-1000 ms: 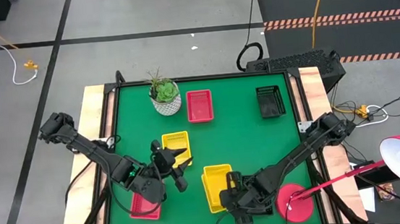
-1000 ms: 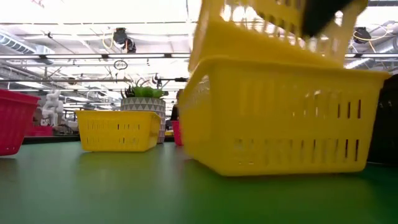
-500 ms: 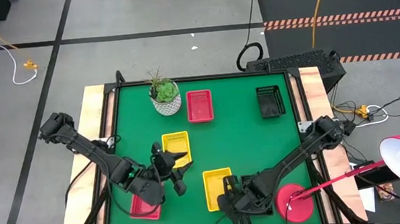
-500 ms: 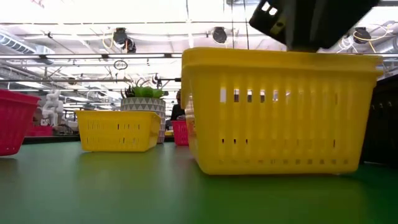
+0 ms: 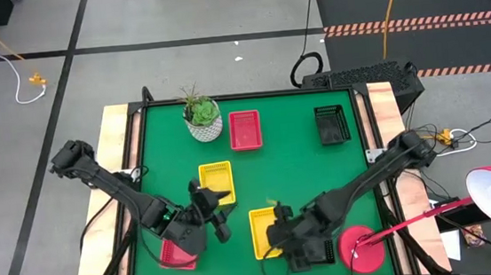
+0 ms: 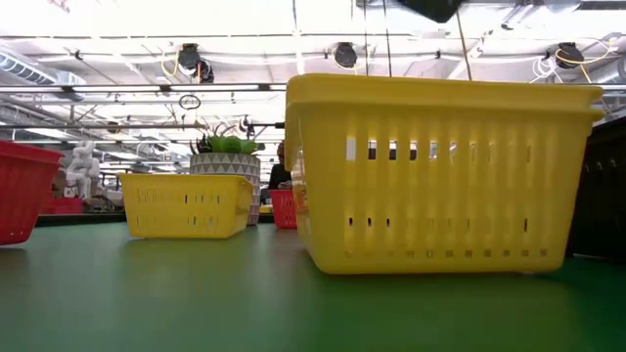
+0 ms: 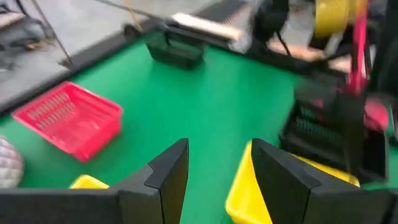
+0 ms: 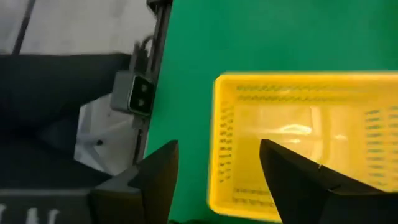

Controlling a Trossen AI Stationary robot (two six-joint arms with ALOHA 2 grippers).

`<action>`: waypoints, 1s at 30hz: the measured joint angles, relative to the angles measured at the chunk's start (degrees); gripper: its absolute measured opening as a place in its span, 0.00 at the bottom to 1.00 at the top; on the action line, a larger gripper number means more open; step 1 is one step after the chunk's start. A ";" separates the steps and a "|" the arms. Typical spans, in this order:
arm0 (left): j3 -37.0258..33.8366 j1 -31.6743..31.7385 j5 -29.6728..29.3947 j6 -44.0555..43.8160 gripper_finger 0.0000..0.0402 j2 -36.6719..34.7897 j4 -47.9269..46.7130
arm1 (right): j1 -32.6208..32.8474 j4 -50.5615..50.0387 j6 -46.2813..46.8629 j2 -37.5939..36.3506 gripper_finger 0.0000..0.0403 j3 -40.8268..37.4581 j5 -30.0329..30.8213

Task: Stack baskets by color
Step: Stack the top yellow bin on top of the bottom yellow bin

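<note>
The single yellow basket should go in a stack with the other yellow baskets, so my left gripper should grab it by its rim (image 5: 215,165) (image 7: 87,179) next.
Two yellow baskets (image 5: 267,232) stand nested near the table's near edge, large in the low view (image 6: 440,176). My right gripper (image 8: 217,180) hangs open just above them, over their near end (image 5: 286,234), touching nothing. A single yellow basket (image 5: 216,183) sits flat at mid-table. My left gripper (image 7: 217,180) is open and empty, raised over the table between that basket and the nested pair (image 5: 217,216). One red basket (image 5: 245,129) and a black basket (image 5: 332,125) rest at the far side. Another red basket (image 5: 177,253) lies partly under my left arm.
A white pot with a green plant (image 5: 201,119) stands at the far left, beside the far red basket. A round red lamp base (image 5: 362,247) sits at the near right corner, close to my right arm. Bare green mat (image 5: 302,173) lies in the middle and right.
The upper yellow basket, tilted above the lower one a second ago, has dropped level into it. My right gripper has let go of it and risen clear, leaving only its tip at the top of the low view.
</note>
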 joint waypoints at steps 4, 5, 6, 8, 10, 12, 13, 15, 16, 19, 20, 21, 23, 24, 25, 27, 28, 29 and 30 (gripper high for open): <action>0.00 2.04 6.65 -0.05 0.44 3.00 0.03 | 0.83 -3.63 -1.82 -5.02 0.53 -1.24 3.79; 0.00 2.81 7.50 -1.01 0.44 3.82 -0.72 | 1.15 -3.79 -2.51 -6.42 0.52 -2.22 5.48; 0.00 3.76 8.59 -2.42 0.44 4.55 -2.04 | 1.48 -3.72 -3.51 -7.82 0.52 -3.27 7.88; 0.00 6.23 13.65 -5.58 0.44 5.23 -6.37 | 2.02 -2.67 -4.22 -10.90 0.51 -5.61 14.08; 0.00 9.21 20.85 -9.06 0.44 5.29 -11.91 | 2.57 -1.71 -4.28 -14.50 0.50 -8.29 21.94; 0.00 11.93 28.09 -11.70 0.44 5.30 -17.92 | 2.78 0.90 -5.15 -18.29 0.49 -11.68 28.54; 0.00 12.99 30.97 -11.88 0.44 5.33 -20.16 | 2.82 2.62 -5.73 -20.23 0.48 -13.69 31.31; 0.18 14.46 34.58 -10.68 0.44 5.33 -23.69 | 3.40 7.14 -6.23 -24.45 0.48 -18.94 36.22; 0.58 14.88 35.46 -9.17 0.44 5.33 -25.15 | 3.78 10.03 -6.39 -26.57 0.47 -21.99 38.40; 1.97 15.81 39.18 -2.43 0.44 5.27 -25.89 | 5.31 21.04 -6.59 -33.04 0.47 -33.04 42.16; 2.15 15.96 40.33 -0.35 0.44 5.27 -25.78 | 5.64 24.94 -7.01 -35.06 0.46 -36.91 42.22; 2.25 16.06 41.03 1.46 0.44 5.27 -25.93 | 5.80 28.67 -7.91 -37.06 0.46 -40.39 42.19; 2.39 16.06 41.25 4.94 0.44 5.29 -25.95 | 5.75 34.89 -9.40 -41.48 0.46 -45.72 41.87; 2.43 16.04 41.28 6.32 0.44 5.29 -25.94 | 5.73 36.87 -9.40 -44.06 0.46 -47.57 41.98; 2.45 15.90 41.41 7.50 0.44 5.29 -25.97 | 5.70 38.77 -9.34 -46.59 0.46 -49.00 42.11; 2.45 15.64 42.00 9.44 0.44 5.50 -25.92 | 5.68 41.14 -9.08 -51.17 0.46 -51.24 42.11; 2.50 15.61 42.00 9.86 0.44 6.07 -25.75 | 5.72 41.17 -9.09 -53.07 0.46 -52.18 42.12; 2.54 15.75 41.99 10.21 0.44 6.53 -25.62 | 5.77 41.14 -9.09 -54.78 0.46 -53.04 42.11; 2.51 15.85 42.00 10.62 0.44 6.98 -25.88 | 5.88 41.16 -9.04 -56.18 0.46 -53.89 42.08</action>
